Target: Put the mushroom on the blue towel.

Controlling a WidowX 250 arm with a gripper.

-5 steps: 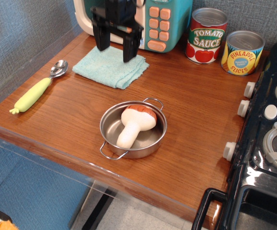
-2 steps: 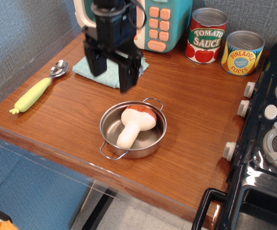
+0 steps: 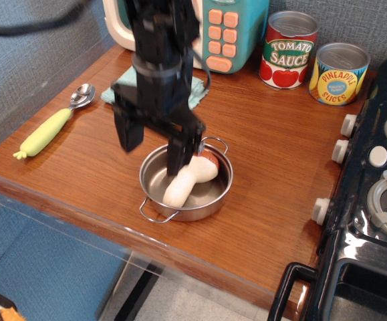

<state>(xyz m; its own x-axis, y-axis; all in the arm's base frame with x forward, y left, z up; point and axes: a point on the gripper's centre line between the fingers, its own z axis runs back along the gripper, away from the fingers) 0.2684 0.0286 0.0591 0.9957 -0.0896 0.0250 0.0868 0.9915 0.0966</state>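
Note:
My gripper grabs the mushroom by its cream stem next, to put the mushroom on the blue towel.
The mushroom lies on its side in a steel pan near the table's front; its cream stem points to the front left and its reddish-brown cap is partly hidden. My black gripper hangs open above the pan's left half. One finger is over the mushroom's cap end and the other is left of the pan's rim. The blue towel lies behind the gripper, near the toy microwave, mostly hidden by the arm.
A yellow-green handled spoon lies at the left. A toy microwave stands at the back. A tomato sauce can and a pineapple can stand at the back right. A black toy stove fills the right side.
My gripper has moved from above the towel toward the front, to over the pan and mushroom. It stayed open. The mushroom and pan have not moved.

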